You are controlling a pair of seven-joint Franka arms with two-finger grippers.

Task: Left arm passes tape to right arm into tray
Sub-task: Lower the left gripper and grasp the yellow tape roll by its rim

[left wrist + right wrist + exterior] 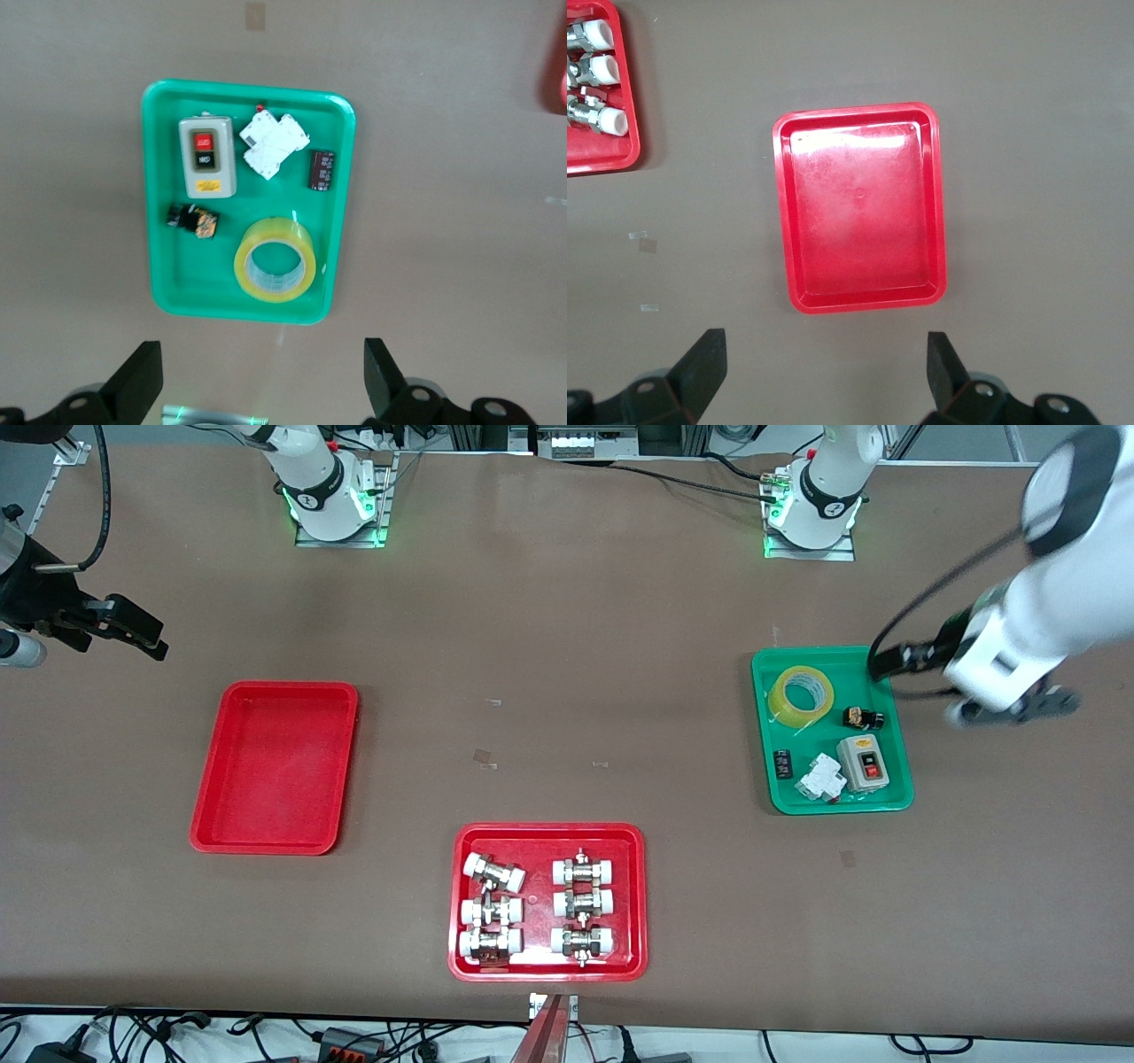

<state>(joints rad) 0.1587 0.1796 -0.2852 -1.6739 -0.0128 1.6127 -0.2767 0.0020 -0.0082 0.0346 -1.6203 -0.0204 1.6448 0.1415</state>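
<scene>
My left gripper picks up the yellow roll by its ring wall (802,676) next, to pass the tape on to the right arm for the tray (275,765).
The tape (800,698), a yellow translucent roll, lies flat in the green tray (895,802) at the left arm's end of the table. It also shows in the left wrist view (275,259). My left gripper (1010,710) hangs open and empty over the bare table just beside the green tray; its fingers stand wide apart in the left wrist view (263,376). The plain red tray (276,766) lies empty toward the right arm's end and shows in the right wrist view (864,208). My right gripper (133,631) is open and empty (824,367) over the table beside that tray.
The green tray also holds a grey switch box (864,763), a white breaker (820,778) and small black parts (864,718). A red tray with several white-capped metal fittings (549,903) lies near the front camera, mid-table.
</scene>
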